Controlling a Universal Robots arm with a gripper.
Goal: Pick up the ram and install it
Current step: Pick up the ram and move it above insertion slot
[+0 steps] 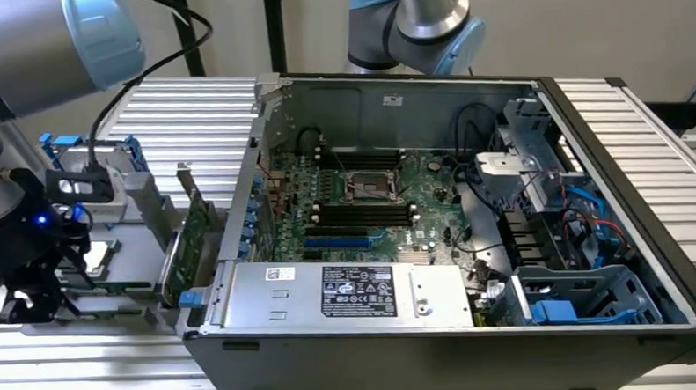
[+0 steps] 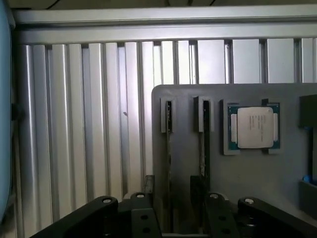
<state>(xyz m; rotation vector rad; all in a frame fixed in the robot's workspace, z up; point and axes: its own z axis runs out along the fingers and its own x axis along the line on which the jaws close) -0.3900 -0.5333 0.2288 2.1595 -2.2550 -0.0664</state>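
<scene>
I will install the ram in the motherboard slots, so next my gripper will grab it by the middle of its long edge (image 2: 170,196).
The ram (image 2: 204,130) is a slim green stick standing on edge in a slot of the grey holder plate (image 2: 247,173). A second thin stick (image 2: 169,124) stands in the neighbouring slot. My gripper (image 2: 174,206) hovers just above the near ends of these slots, open and holding nothing, with its black fingers (image 2: 147,191) set either side of the slots. In the exterior view the gripper (image 1: 29,297) hangs over the holder at the exterior view's left, outside the computer case. The black motherboard slots (image 1: 361,216) lie inside the open case.
A square silver processor chip (image 2: 253,127) sits in a pocket beside the sticks. A large green expansion card (image 1: 185,246) stands upright between holder and case. The case wall (image 1: 254,190), power supply (image 1: 341,290) and drive cage (image 1: 588,299) surround the motherboard. A ribbed aluminium table (image 2: 74,124) lies beneath.
</scene>
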